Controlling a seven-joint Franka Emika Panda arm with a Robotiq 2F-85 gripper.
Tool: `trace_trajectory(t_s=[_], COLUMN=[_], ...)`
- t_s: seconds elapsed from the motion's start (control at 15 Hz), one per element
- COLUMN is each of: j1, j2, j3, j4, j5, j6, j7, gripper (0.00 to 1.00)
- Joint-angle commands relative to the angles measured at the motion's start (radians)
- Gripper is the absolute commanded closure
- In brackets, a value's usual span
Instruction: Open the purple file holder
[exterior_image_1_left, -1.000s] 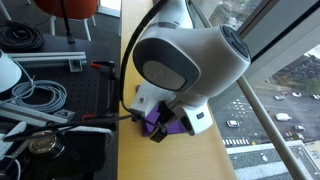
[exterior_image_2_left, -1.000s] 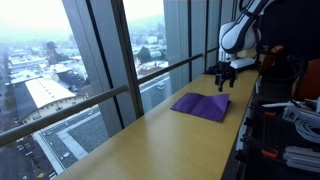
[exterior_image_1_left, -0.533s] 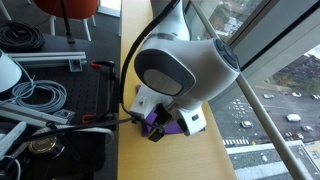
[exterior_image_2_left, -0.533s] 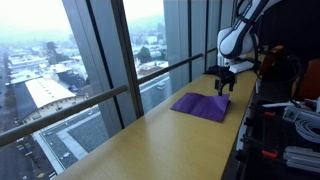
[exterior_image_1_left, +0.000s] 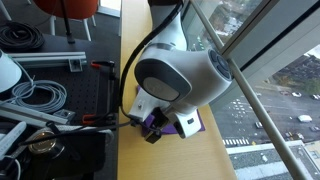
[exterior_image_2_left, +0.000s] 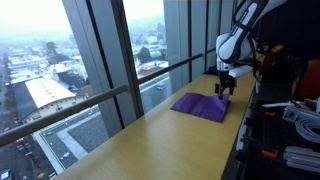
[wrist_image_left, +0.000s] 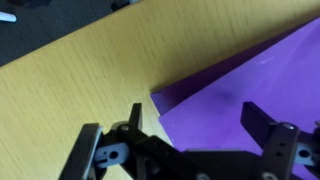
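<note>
Next, my gripper pinches only the top cover of the purple file holder (exterior_image_2_left: 200, 105) at its loose edge by the corner and swings it open.
The purple file holder (exterior_image_2_left: 200, 105) lies flat and closed on the wooden table, a thin deep-purple rectangle. In the wrist view its corner (wrist_image_left: 240, 85) sits right under my gripper (wrist_image_left: 195, 125), whose two black fingers are spread apart on either side of the folder's edge region, with nothing between them. In an exterior view my gripper (exterior_image_2_left: 224, 88) hangs just above the folder's far end. In another exterior view my arm hides most of the folder; only a purple sliver (exterior_image_1_left: 155, 124) shows beneath it. Paper and fastener are hidden.
The wooden table (exterior_image_2_left: 150, 145) runs along a large window (exterior_image_2_left: 100, 60). Cables and equipment (exterior_image_1_left: 40, 100) crowd the dark surface beside the table. A black rack with gear (exterior_image_2_left: 285, 110) stands along the table's other edge.
My gripper has come down and shifted slightly toward the folder's far end. The folder has not moved.
</note>
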Motion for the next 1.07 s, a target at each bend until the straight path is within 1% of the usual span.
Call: trace_trajectory(t_s=[0.0,0.2,0.27,0.33,0.4,0.47,0.6,0.73,0.93,1.0], j1=[-0.006,-0.001,0.001,0.002,0.004,0.005,0.01,0.015,0.02,0.021], j2=[0.003,0.0,0.001,0.002,0.003,0.003,0.001,-0.005,-0.026,-0.034], j3=[0.013,0.022,0.024,0.025,0.027,0.029,0.033,0.037,0.048,0.053], j4=[0.022,0.028,0.031,0.034,0.036,0.037,0.035,0.03,0.017,0.014], j5=[0.005,0.006,0.005,0.005,0.004,0.004,0.003,0.003,0.004,0.006], j6=[-0.007,-0.008,-0.007,-0.006,-0.007,-0.007,-0.006,-0.006,-0.009,-0.012], j7=[-0.006,-0.007,-0.007,-0.006,-0.006,-0.006,-0.004,-0.004,-0.008,-0.01], gripper=[0.0,0.0,0.12,0.26,0.32,0.42,0.58,0.71,0.95,0.99])
